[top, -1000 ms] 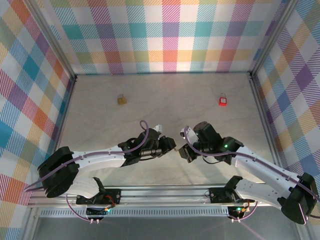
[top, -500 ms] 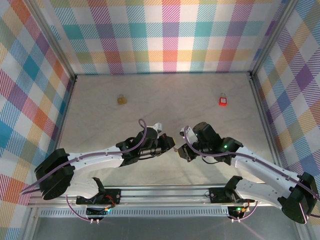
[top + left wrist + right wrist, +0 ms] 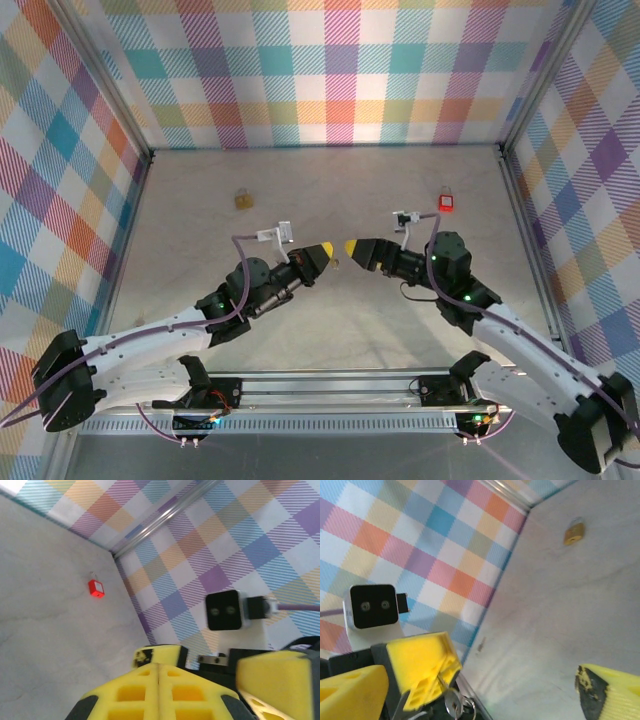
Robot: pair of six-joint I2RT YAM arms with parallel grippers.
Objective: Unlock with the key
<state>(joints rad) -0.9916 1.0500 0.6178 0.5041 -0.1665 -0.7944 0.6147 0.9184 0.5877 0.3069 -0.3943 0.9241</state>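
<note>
The silver key needs to unlock the padlock, so my right gripper will grab the key by its round head near the ring (image 3: 336, 264) (image 3: 453, 703) and leave the blade free.
My left gripper (image 3: 322, 252) is lifted over the middle of the table, and its yellow fingers (image 3: 158, 667) are pressed together. A silver key (image 3: 451, 702) on a ring hangs from its tips, seen in the right wrist view. The key shows as a small speck (image 3: 337, 264) from above. My right gripper (image 3: 358, 249) faces the left one tip to tip. It is open (image 3: 482, 680), with its fingers on either side of the left gripper's tips. A brass padlock (image 3: 243, 200) lies at the back left of the table. A red padlock (image 3: 446, 202) lies at the back right.
Checked walls with metal posts close in the table (image 3: 330, 190) on three sides. The red padlock (image 3: 96, 587) lies near the right wall, the brass one (image 3: 574, 531) near the left wall. The arm bases sit on a rail (image 3: 330, 385) at the near edge.
Both arms have lifted and swung towards the back, staying tip to tip. The right gripper has opened, and the key now hangs from the shut left gripper.
</note>
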